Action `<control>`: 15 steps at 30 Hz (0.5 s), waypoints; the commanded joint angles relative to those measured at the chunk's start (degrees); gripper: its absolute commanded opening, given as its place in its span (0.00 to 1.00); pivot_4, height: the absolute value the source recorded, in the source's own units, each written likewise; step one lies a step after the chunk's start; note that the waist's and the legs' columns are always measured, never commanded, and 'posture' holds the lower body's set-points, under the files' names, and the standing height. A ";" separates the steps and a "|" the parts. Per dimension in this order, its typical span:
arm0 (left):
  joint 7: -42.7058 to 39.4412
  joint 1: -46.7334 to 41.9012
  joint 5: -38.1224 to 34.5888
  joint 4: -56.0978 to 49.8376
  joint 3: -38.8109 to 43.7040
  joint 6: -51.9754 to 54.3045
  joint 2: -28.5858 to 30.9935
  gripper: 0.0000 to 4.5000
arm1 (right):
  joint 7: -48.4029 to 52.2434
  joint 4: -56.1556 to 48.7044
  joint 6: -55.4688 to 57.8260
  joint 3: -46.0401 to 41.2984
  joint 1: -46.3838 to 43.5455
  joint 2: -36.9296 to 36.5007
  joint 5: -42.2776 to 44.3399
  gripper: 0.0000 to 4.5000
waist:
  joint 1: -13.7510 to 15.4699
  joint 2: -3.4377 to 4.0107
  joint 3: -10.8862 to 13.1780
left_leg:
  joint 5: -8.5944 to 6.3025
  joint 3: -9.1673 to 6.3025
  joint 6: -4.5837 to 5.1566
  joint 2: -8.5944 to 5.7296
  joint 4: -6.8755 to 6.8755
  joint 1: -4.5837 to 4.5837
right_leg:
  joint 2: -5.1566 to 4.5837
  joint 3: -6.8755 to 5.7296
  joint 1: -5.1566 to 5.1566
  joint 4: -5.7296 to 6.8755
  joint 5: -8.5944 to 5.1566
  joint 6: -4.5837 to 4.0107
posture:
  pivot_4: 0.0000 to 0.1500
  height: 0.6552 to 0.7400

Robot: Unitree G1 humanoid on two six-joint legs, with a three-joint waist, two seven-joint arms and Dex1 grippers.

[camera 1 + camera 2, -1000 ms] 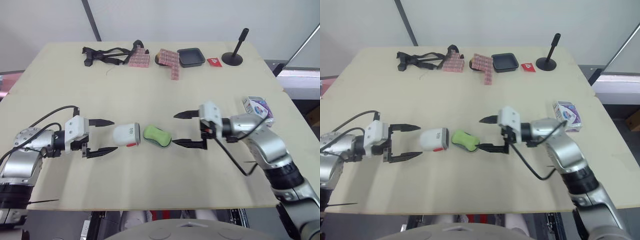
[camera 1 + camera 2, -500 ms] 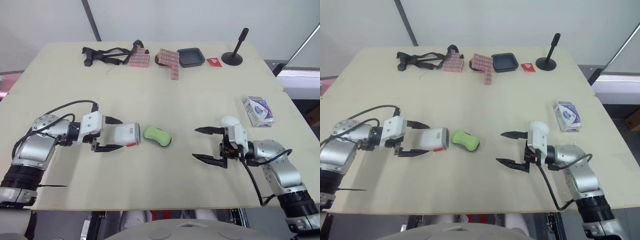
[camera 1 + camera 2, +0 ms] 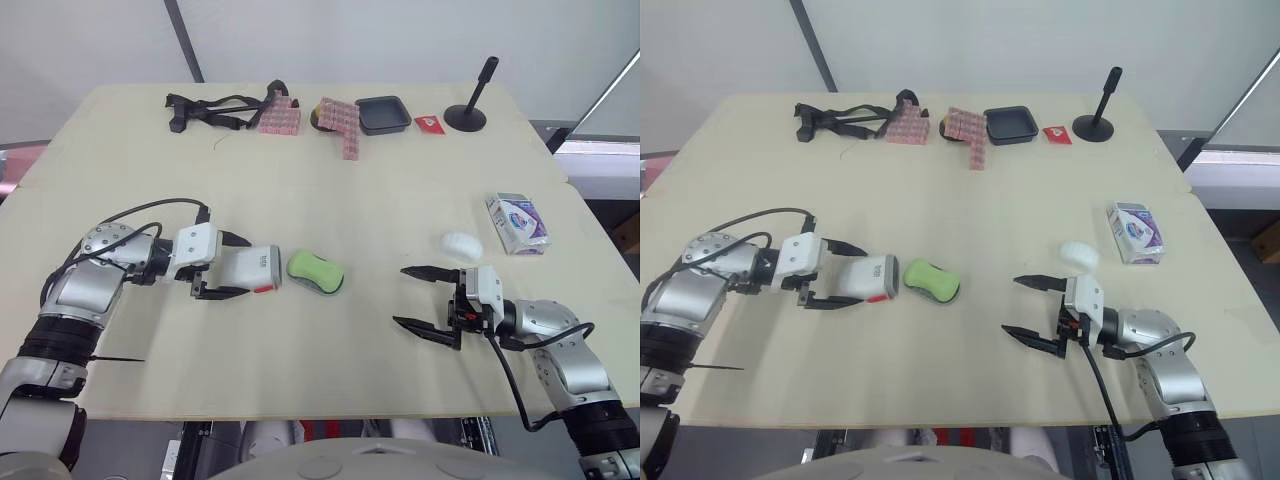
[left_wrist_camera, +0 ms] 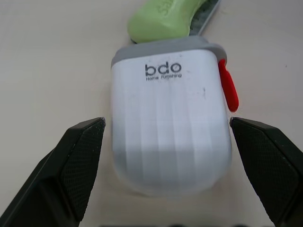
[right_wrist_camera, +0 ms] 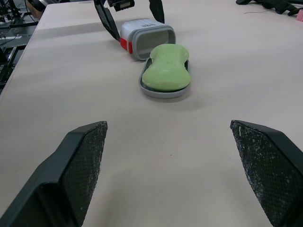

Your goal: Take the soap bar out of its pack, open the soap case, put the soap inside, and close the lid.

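My left gripper needs to grab the white soap case next, by its straight sides near its closed end (image 3: 236, 251), because the green soap and its tray (image 3: 316, 272) crowd the open rim of the soap case.
The white soap case (image 3: 250, 270) with a grey rim and a red latch lies on its side on the table, its open end toward the green soap (image 3: 315, 271). The soap rests on the case's grey tray (image 5: 161, 91), just outside the case. My left gripper (image 3: 238, 267) is open and straddles the case, with a small gap at each finger (image 4: 80, 161). My right gripper (image 3: 401, 296) is open and holds nothing, well to the right of the soap near the front edge. The soap pack (image 3: 518, 222) lies at the right edge.
A small white rounded object (image 3: 461, 244) lies between the right gripper and the pack. Along the far edge are black straps (image 3: 212, 108), pink blocks (image 3: 338, 120), a black dish (image 3: 382, 113), a red card (image 3: 429, 123) and a black stand (image 3: 466, 115).
The right gripper drew back from the soap to the front right, uncovering the white object. The left gripper slid forward until its fingers flank the case.
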 commanded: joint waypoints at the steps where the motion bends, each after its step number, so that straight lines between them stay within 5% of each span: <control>1: 0.65 -2.08 1.24 1.14 -0.20 -1.94 -0.44 1.00 | -0.15 -0.68 -1.16 -0.98 -0.42 -0.18 0.71 0.99 | 0.01 0.00 0.00 | 0.00 -0.01 0.00 0.00 0.00 0.00 | 0.00 -0.02 0.00 0.00 0.00 0.00 | 1.00 1.00; 15: 2.51 -2.76 2.13 2.38 -0.68 -1.30 -3.19 1.00 | -0.50 -0.36 -1.08 -0.85 -1.18 -0.57 0.30 0.99 | 0.08 -0.01 0.00 | 0.01 -0.02 0.02 0.00 0.02 -0.06 | -0.01 -0.05 0.01 -0.01 0.00 0.00 | 1.00 1.00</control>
